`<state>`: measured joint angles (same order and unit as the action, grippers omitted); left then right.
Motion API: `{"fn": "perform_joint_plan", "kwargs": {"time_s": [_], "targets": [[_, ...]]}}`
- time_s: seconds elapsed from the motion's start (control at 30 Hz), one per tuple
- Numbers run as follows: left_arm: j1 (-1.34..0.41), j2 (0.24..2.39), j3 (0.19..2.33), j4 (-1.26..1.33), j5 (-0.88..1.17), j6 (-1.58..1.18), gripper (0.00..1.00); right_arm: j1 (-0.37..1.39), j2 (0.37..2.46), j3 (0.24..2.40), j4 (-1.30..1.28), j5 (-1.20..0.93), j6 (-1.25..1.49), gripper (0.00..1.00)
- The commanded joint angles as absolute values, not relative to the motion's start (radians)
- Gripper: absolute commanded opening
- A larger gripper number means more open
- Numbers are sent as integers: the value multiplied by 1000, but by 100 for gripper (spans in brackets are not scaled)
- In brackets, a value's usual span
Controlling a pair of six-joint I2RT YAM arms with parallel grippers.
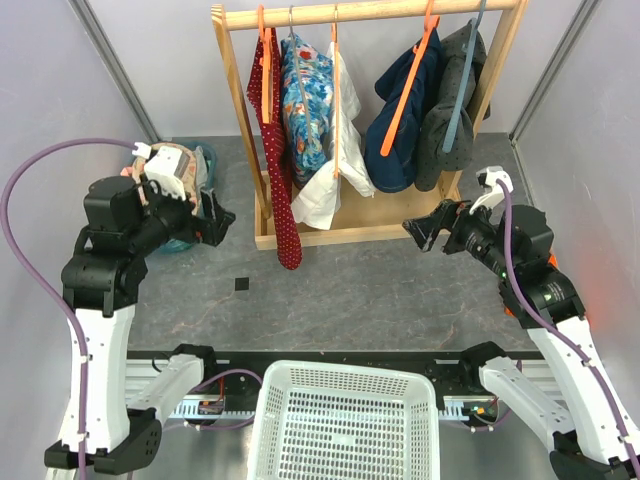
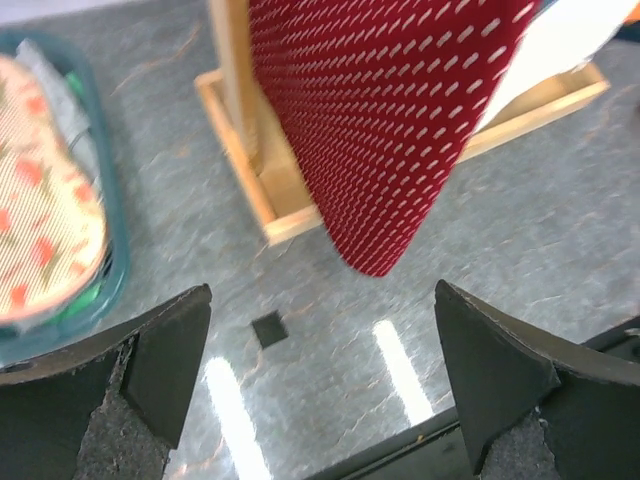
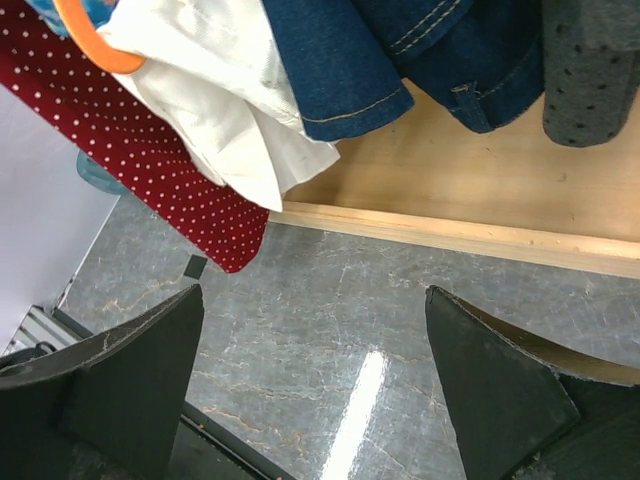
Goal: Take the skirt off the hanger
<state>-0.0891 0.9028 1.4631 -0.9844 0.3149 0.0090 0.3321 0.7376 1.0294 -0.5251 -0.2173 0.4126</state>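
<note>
My left gripper should next grab the orange hanger by its near arm [image 1: 266, 98]. This leaves hook and skirt [image 1: 277, 150] free, so my right gripper can then pull the skirt off.
The dark red polka-dot skirt [image 1: 277, 150] hangs from an orange hanger [image 1: 263, 60] at the left end of the wooden rail [image 1: 370, 12], its hem reaching past the rack's base. It fills the top of the left wrist view [image 2: 390, 120] and shows at the upper left of the right wrist view [image 3: 150, 160]. My left gripper [image 1: 222, 222] is open and empty, left of the skirt's hem. My right gripper [image 1: 420, 230] is open and empty, at the right front of the rack's base.
A blue floral garment [image 1: 305, 100], a white garment [image 1: 335, 170], a navy denim garment [image 1: 405, 120] and a grey dotted garment [image 1: 450, 110] hang on the rack [image 1: 262, 215]. A teal bin of clothes [image 1: 185, 170] stands at the left. A white basket [image 1: 345, 420] sits at the near edge.
</note>
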Motion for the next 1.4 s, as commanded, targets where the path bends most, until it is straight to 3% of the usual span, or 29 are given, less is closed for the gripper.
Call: {"fn": "perform_joint_plan", "kwargs": {"time_s": [0.0, 0.17, 0.43, 0.73, 1.03, 1.13, 1.23, 1.27, 1.33, 1.37], "targets": [[-89, 975, 1566, -819, 437, 11, 100, 334, 715, 996, -453, -259, 385, 98], [-112, 1215, 1868, -811, 381, -61, 100, 336, 724, 989, -443, -242, 376, 98], [-380, 1515, 2310, -810, 69, -61, 100, 333, 753, 997, -445, -216, 361, 96], [-413, 1638, 2365, -764, -190, -123, 94, 336, 776, 1002, -451, -198, 344, 94], [-414, 1716, 2365, -762, -161, -123, 86, 341, 784, 1022, -451, -204, 353, 91], [-414, 1738, 2359, -761, -158, -123, 80, 341, 782, 1022, -449, -202, 353, 90], [-414, 1755, 2358, -761, -176, -114, 61, 339, 779, 1019, -453, -199, 351, 87], [-413, 1758, 2361, -759, -179, -114, 49, 339, 779, 1019, -453, -201, 353, 87], [-414, 1763, 2365, -761, -176, -109, 39, 341, 778, 1014, -451, -201, 351, 86], [-414, 1764, 2371, -759, -175, -109, 29, 341, 778, 1014, -451, -199, 353, 85]]}}
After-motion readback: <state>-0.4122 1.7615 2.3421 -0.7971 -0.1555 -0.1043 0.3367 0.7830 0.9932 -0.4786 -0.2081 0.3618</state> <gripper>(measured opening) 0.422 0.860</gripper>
